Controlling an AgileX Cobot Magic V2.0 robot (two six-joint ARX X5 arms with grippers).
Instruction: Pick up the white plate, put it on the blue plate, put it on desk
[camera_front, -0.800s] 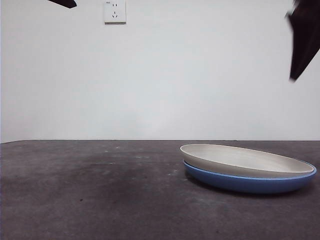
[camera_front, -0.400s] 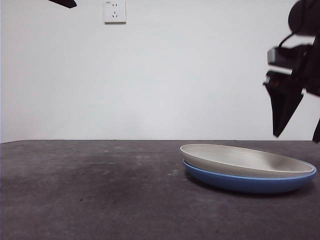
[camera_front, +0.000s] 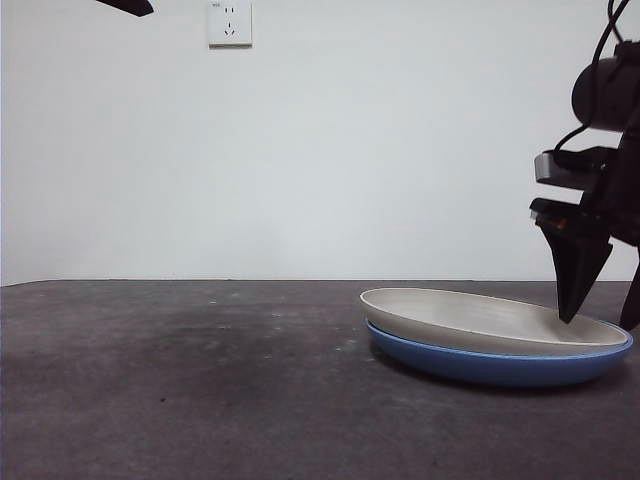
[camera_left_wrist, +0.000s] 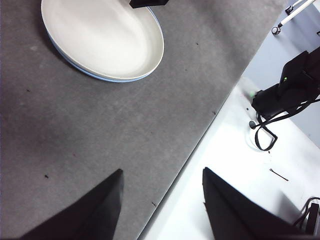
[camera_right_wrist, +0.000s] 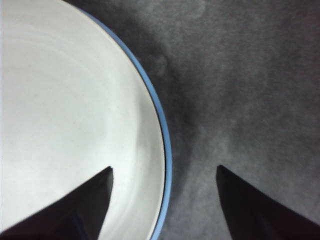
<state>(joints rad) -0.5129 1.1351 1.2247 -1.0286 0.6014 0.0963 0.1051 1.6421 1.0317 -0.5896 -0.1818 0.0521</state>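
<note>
My right gripper is too narrow for the broad plates, so it should next grab them by their nested rims. The plates' rims lie close together there.
The white plate (camera_front: 490, 322) lies nested on the blue plate (camera_front: 500, 366) at the right of the desk (camera_front: 200, 380). My right gripper (camera_front: 600, 322) is open and low over the plates' right rim, one jaw above the white plate's inside, the other beyond the rim. In the right wrist view the white plate (camera_right_wrist: 65, 120) and the thin blue plate edge (camera_right_wrist: 165, 150) run between the jaws of the right gripper (camera_right_wrist: 162, 172). My left gripper (camera_left_wrist: 160, 177) hangs open high above the desk edge, far from the stacked white plate (camera_left_wrist: 100, 37).
A wall socket (camera_front: 229, 22) sits on the white wall behind. The left arm shows as a black tip (camera_front: 125, 6) at the top left. Beyond the desk edge, the left wrist view shows a white surface with a black device and cables (camera_left_wrist: 280, 100).
The right gripper has come down from the upper right to just over the plates' right rim. The plates and the left arm have not moved.
</note>
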